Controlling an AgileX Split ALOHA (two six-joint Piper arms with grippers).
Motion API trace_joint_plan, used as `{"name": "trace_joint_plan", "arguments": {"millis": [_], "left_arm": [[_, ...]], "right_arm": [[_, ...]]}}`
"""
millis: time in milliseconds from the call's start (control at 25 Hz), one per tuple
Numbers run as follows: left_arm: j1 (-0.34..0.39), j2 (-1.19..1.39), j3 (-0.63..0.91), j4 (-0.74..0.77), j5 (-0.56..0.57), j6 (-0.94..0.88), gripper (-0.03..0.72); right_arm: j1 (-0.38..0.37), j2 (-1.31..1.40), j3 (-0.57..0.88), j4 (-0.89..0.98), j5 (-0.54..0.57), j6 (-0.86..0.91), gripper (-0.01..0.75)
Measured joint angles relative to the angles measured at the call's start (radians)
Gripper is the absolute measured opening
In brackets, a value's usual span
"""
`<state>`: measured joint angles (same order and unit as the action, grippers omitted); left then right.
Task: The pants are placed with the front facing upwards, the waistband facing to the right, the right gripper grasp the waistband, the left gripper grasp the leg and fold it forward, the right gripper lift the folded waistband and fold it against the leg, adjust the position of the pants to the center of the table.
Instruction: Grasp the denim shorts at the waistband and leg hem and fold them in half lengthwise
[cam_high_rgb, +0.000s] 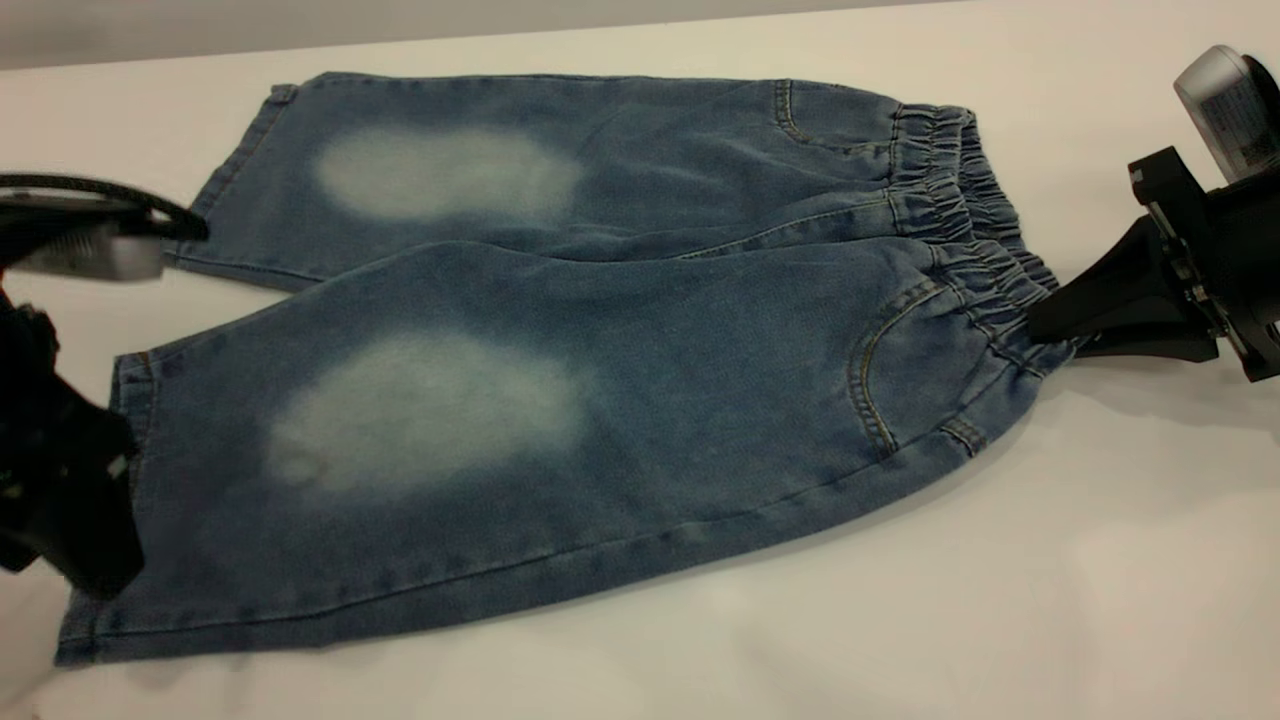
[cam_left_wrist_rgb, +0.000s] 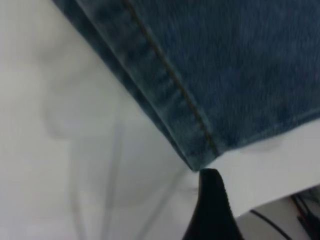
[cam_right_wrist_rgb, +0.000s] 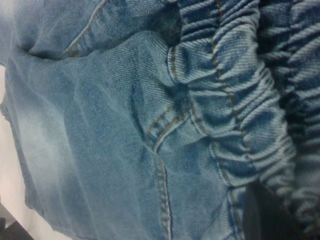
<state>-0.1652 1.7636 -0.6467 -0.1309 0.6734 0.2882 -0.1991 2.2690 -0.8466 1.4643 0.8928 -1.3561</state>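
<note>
One pant leg should be folded over onto the other leg (cam_high_rgb: 444, 174), so my left gripper should grab the pants by the hem's outer-seam corner (cam_high_rgb: 79, 643) next.
The blue denim pants (cam_high_rgb: 600, 400) lie flat on the white table (cam_high_rgb: 1000, 600), front up, with a pale oval on each leg. The ruched waistband (cam_high_rgb: 960, 200) points right. My right gripper (cam_high_rgb: 1040, 325) reaches in from the right, shut on the waistband at the near hip. In the right wrist view a dark finger (cam_right_wrist_rgb: 265, 215) sits on top of the gathered waistband (cam_right_wrist_rgb: 240, 100). My left gripper (cam_high_rgb: 75, 520) hovers open at the near leg's hem. In the left wrist view one finger (cam_left_wrist_rgb: 210, 200) stands just off the hem corner (cam_left_wrist_rgb: 197, 155), apart from the cloth.
The table's far edge (cam_high_rgb: 300, 40) runs close behind the far leg. Bare tabletop lies in front of and to the right of the pants. The left wrist view shows the table's edge with cables (cam_left_wrist_rgb: 300, 210) beyond it.
</note>
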Motion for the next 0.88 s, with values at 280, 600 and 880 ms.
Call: {"name": "trace_joint_plan", "arguments": {"millis": [280,600,880], "left_arm": [[0.0,-0.001,0.0,0.079,0.02,-0.005,0.454],[0.0,0.035,0.0,0.161,-0.012,-0.045,0.454],[0.0,0.13,0.0,0.158,-0.07,-0.044,0.454]], "right_arm": [[0.0,0.0,0.0,0.001,0.001,0.0,0.041],[0.0,0.0,0.0,0.012,0.003,-0.01,0.043],[0.0,0.0,0.0,0.012,0.003,-0.01,0.045]]}}
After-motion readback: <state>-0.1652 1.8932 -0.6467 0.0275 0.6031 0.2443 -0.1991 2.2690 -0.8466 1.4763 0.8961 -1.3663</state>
